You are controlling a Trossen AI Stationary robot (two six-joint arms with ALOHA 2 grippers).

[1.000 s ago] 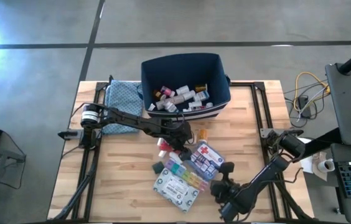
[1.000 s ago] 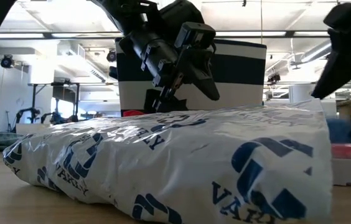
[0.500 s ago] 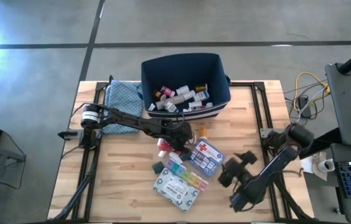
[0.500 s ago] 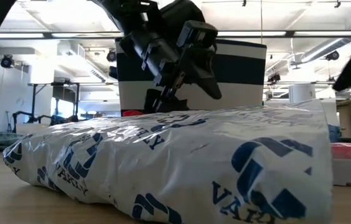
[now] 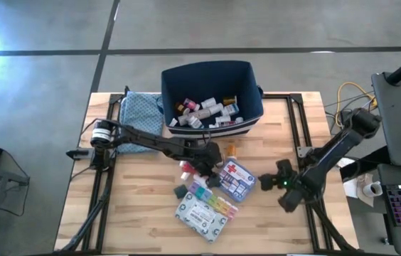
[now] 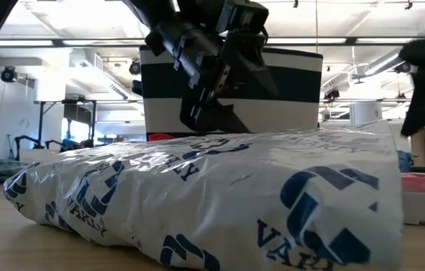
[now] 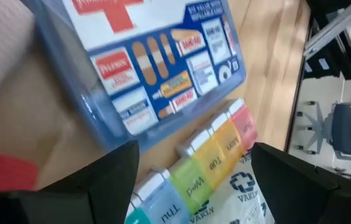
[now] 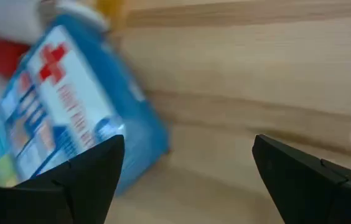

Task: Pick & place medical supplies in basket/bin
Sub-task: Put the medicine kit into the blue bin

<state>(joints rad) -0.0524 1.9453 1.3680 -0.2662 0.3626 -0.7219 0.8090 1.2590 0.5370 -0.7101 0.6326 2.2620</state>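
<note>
The left gripper's open fingers are above the multicoloured pill organiser (image 5: 215, 200) beside the blue first-aid kit (image 5: 235, 178), so they would miss if they closed now. The left gripper should first move about 6 cm across, toward the blue first-aid kit.
My left gripper (image 5: 210, 166) hangs open just above the loose supplies at mid-table, over the edge where the blue red-cross pouch (image 5: 235, 178) meets the multicoloured pill organiser (image 7: 194, 171). A grey-white flat packet (image 5: 200, 215) lies nearer the front edge. My right gripper (image 5: 267, 182) stands open just right of the pouch (image 8: 63, 124), pointing at it and slanting down, with nothing between its fingers. The navy bin (image 5: 250, 89) at the far side holds several bottles and tubes.
A red-capped white bottle (image 5: 185, 167) and an orange bottle (image 5: 230, 151) lie between the pouch and the bin. A blue patterned cloth (image 5: 138, 114) sits left of the bin. Bare wood lies right of the pouch, under my right arm.
My right gripper has swung from the table's near edge toward the far edge, up beside the pouch, rolling about its own axis as it went; the arm now reaches in from the right. My left gripper has risen a little over the supplies. The red-cross pouch has shifted a little and settled flat on the table.
</note>
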